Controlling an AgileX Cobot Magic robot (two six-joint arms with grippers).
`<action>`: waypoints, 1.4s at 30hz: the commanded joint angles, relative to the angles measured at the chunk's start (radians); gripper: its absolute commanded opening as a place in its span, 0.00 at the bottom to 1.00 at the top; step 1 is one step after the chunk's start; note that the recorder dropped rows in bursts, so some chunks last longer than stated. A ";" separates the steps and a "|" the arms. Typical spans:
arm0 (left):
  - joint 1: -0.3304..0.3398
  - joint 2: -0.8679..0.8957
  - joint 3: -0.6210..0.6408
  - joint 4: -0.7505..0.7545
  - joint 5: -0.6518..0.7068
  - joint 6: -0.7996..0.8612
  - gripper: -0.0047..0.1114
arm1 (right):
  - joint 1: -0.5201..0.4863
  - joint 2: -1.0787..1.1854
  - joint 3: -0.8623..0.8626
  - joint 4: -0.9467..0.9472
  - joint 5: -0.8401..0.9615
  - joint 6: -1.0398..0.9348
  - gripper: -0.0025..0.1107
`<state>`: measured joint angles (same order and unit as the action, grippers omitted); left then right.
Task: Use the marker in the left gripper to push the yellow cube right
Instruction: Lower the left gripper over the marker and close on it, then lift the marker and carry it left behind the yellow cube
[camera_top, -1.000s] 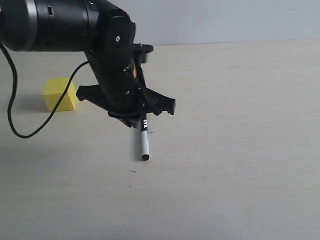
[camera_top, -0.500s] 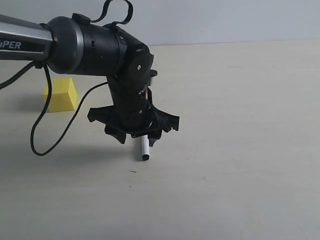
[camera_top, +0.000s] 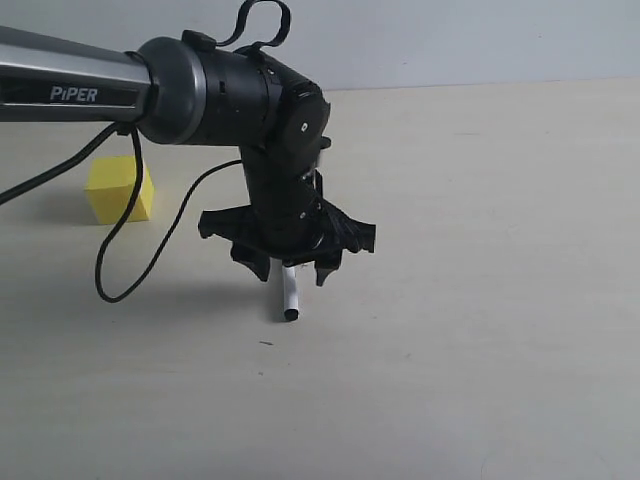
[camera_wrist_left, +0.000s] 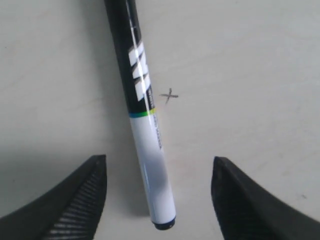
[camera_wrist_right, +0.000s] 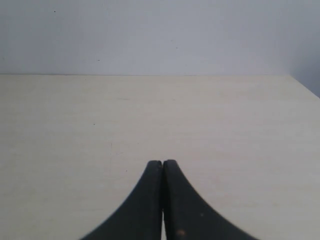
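Next, my left gripper grabs the marker by its white section (camera_top: 290, 288), which leaves its black end free to push the yellow cube (camera_top: 118, 190).
The marker (camera_top: 290, 298) lies flat on the table, only its white end showing under my left gripper (camera_top: 288, 272). That gripper points down over it, open, with one finger on each side of the barrel and neither touching it. In the left wrist view the marker (camera_wrist_left: 145, 125) runs between the two black fingertips (camera_wrist_left: 92, 175) of the left gripper (camera_wrist_left: 159, 167), white end nearest the camera. The yellow cube (camera_top: 118, 190) sits far left, well apart from the gripper. My right gripper (camera_wrist_right: 162, 164) is shut on nothing above bare table.
A black cable (camera_top: 125, 280) loops down from the left arm to the table between cube and gripper. A small pen cross (camera_wrist_left: 170, 95) marks the table beside the marker. A pale wall (camera_top: 450, 40) bounds the table's far edge.
The left arm has swung right and lowered, and its gripper has turned so the fingers now straddle the marker. The marker and the cube have not moved.
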<state>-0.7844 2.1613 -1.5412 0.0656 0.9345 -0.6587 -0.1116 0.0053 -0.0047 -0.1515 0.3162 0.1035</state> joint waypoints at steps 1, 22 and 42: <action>-0.002 -0.004 -0.006 -0.002 -0.008 0.002 0.56 | -0.005 -0.005 0.005 -0.006 -0.009 -0.001 0.02; -0.001 0.045 -0.006 0.013 -0.032 0.035 0.55 | -0.005 -0.005 0.005 -0.006 -0.009 -0.001 0.02; 0.002 -0.006 -0.006 0.070 0.079 0.336 0.04 | -0.005 -0.005 0.005 -0.006 -0.009 -0.001 0.02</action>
<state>-0.7844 2.2059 -1.5432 0.0803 0.9542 -0.4182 -0.1116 0.0053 -0.0047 -0.1515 0.3162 0.1035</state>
